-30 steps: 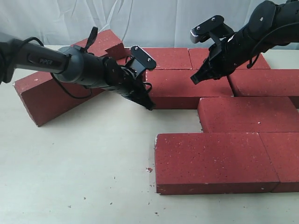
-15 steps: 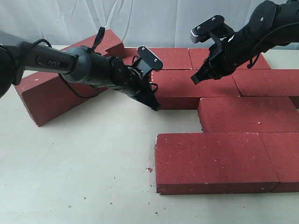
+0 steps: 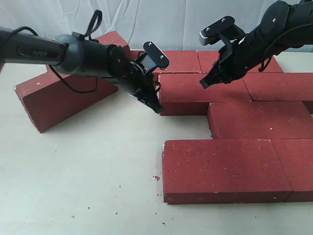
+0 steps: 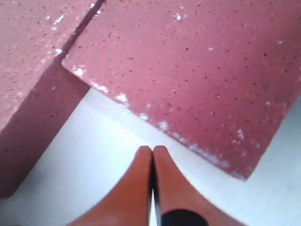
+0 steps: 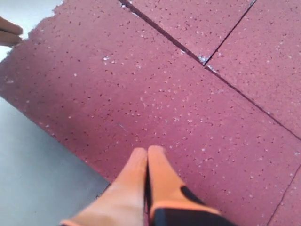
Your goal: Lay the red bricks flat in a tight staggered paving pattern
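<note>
My left gripper grabs the loose red brick by its long sides next, to fit it into the staggered paving pattern (image 3: 244, 122).
Several red bricks lie flat in staggered rows on the right, with a middle-row brick (image 3: 200, 93) at the left end of its row. Two loose red bricks (image 3: 58, 98) lie askew at the far left. My left gripper (image 3: 156, 109) is shut and empty, its tip low at the table beside that middle-row brick's left end (image 4: 197, 70). Its fingertips (image 4: 143, 153) are pressed together just short of the brick's edge. My right gripper (image 3: 203, 84) is shut and empty too, with its tip over the middle of the same brick's top (image 5: 141, 84).
The pale table (image 3: 88, 176) shows small red crumbs (image 3: 155, 178) to the left of the front row brick (image 3: 225, 169). A white curtain (image 3: 156, 19) hangs behind. The left gripper's fingertips (image 5: 8, 32) show at the brick's far corner in the right wrist view.
The left arm has lifted and swung its forearm back, while its shut tip stayed near the middle-row brick's left end. The right arm has not moved.
</note>
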You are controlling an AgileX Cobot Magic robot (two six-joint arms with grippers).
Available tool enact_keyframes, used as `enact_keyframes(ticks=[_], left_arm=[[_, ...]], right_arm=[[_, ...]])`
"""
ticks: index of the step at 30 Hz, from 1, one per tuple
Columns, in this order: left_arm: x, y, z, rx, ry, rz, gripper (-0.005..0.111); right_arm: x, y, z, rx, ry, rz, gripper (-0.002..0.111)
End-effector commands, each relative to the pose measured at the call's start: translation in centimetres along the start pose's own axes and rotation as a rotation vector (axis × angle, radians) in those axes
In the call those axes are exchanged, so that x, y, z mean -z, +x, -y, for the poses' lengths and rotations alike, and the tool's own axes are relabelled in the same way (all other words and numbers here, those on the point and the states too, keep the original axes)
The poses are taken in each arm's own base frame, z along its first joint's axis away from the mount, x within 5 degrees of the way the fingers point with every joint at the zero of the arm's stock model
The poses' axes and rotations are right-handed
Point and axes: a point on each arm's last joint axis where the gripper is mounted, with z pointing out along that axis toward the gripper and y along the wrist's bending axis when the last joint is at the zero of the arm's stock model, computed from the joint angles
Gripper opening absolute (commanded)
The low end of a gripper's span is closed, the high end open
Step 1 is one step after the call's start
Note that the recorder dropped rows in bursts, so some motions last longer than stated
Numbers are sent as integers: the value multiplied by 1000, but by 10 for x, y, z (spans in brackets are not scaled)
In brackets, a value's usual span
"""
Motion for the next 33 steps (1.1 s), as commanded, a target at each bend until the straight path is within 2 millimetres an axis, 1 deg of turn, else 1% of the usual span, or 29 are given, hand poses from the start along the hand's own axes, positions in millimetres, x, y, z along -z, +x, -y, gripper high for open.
enact_keyframes(ticks=[1, 5, 8, 11, 13, 16, 18, 20, 21, 23, 25, 27, 28, 29, 33], left_arm=[[29, -2, -29, 13, -39, -19, 0], [63, 0, -45, 4, -20, -84, 0], [101, -1, -53, 10, -3, -150, 0], [147, -4, -62, -1, -59, -188, 0], [173, -4, -67, 24, -103, -195, 0], [200, -2, -76, 127, -163, -188, 0], [210, 4, -83, 157, -185, -215, 6], [214, 11, -88, 180, -185, -244, 17], [214, 14, -91, 181, -186, -252, 26], [213, 19, -95, 196, -189, -260, 46], [209, 21, -98, 210, -194, -249, 73], [203, 23, -99, 208, -194, -254, 93], [199, 23, -100, 209, -191, -255, 99], [193, 24, -100, 216, -181, -256, 102], [170, 30, -105, 216, -170, -276, 103]], right_arm=[[4, -2, 3, 3, 14, 16, -1], [4, -2, 2, -1, 11, 16, -1], [4, -2, 2, -6, 8, 17, -1], [4, -2, 0, -37, -10, 23, -1], [4, -2, 0, -47, -19, 25, -1], [4, -2, 0, -47, -19, 25, -1], [4, -2, 0, -47, -19, 25, -1], [4, -3, -1, -53, -22, 28, -1], [4, -3, -1, -56, -23, 29, -1], [4, -3, -1, -56, -23, 29, -1], [4, -3, -1, -56, -23, 29, -1], [4, -3, -1, -56, -23, 29, -1], [4, -3, -1, -57, -24, 29, -1], [4, -3, -1, -57, -24, 29, -1], [4, -3, -1, -59, -25, 30, -1]])
